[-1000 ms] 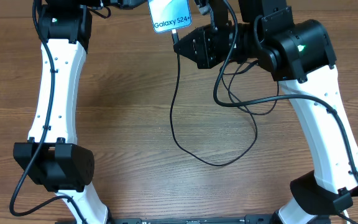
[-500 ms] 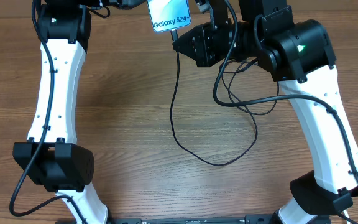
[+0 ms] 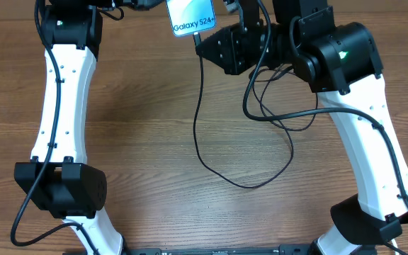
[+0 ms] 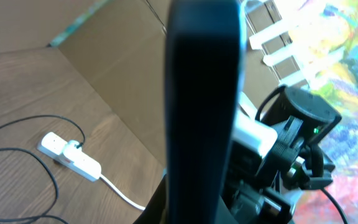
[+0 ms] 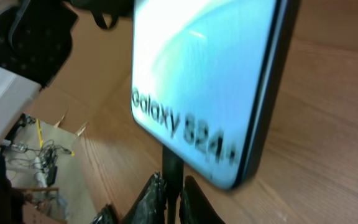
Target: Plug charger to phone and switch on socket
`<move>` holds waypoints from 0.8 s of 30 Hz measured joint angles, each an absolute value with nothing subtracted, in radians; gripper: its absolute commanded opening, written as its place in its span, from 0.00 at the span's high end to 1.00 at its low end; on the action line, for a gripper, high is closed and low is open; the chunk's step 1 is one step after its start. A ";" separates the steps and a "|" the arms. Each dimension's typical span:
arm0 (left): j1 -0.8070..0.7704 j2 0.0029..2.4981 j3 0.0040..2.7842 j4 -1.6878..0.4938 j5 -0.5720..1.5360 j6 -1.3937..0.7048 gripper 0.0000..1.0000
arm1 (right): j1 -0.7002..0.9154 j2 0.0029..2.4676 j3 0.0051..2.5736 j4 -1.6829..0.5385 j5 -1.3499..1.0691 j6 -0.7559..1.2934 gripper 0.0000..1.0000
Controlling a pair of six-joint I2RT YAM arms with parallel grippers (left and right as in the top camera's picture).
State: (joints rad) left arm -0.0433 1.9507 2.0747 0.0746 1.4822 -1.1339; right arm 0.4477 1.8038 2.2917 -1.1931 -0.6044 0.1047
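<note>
The charger's black connector (image 3: 197,38) sits flush against the phone's lower edge (image 3: 195,32) above my right gripper's fingers, so I need to open it now, and the charger would stay plugged in.
The phone (image 3: 192,20) is lifted at the table's far edge, its lit "Galaxy S24+" screen facing up, with my left gripper (image 3: 163,6) shut on it. In the left wrist view its black back (image 4: 204,106) fills the middle and hides the jaws. My right gripper (image 5: 171,198) is shut on the charger's black connector (image 5: 171,165), which meets the phone's (image 5: 204,81) lower edge. The charger cable (image 3: 198,120) hangs down from the right gripper (image 3: 200,40) and loops over the table. The socket (image 4: 70,155), a white power strip, lies on the table far from the phone.
The socket's white cord (image 4: 120,190) runs toward the table's near edge. A brown cardboard wall (image 4: 110,68) stands behind the table. The right arm's black wrist (image 3: 236,51) and its own cables (image 3: 275,106) crowd the far right. Both white arms (image 3: 66,106) flank the wooden table (image 3: 140,163).
The phone and the right gripper with the connector have shifted slightly left and toward the far edge together. The cable loop lies as before.
</note>
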 measured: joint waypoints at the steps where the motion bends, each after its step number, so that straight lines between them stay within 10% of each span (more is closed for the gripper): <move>1: -0.044 1.951 2.075 0.075 1.486 -1.134 0.96 | 0.448 1.804 2.292 -1.189 -0.604 0.105 0.86; 17: -0.044 1.954 2.075 0.072 1.495 -1.133 0.96 | 0.447 1.803 2.292 -1.249 -0.591 0.112 0.39; 24: -0.044 2.040 2.075 -0.035 1.495 -1.060 0.96 | 0.413 1.803 2.292 -1.312 -0.561 0.138 0.33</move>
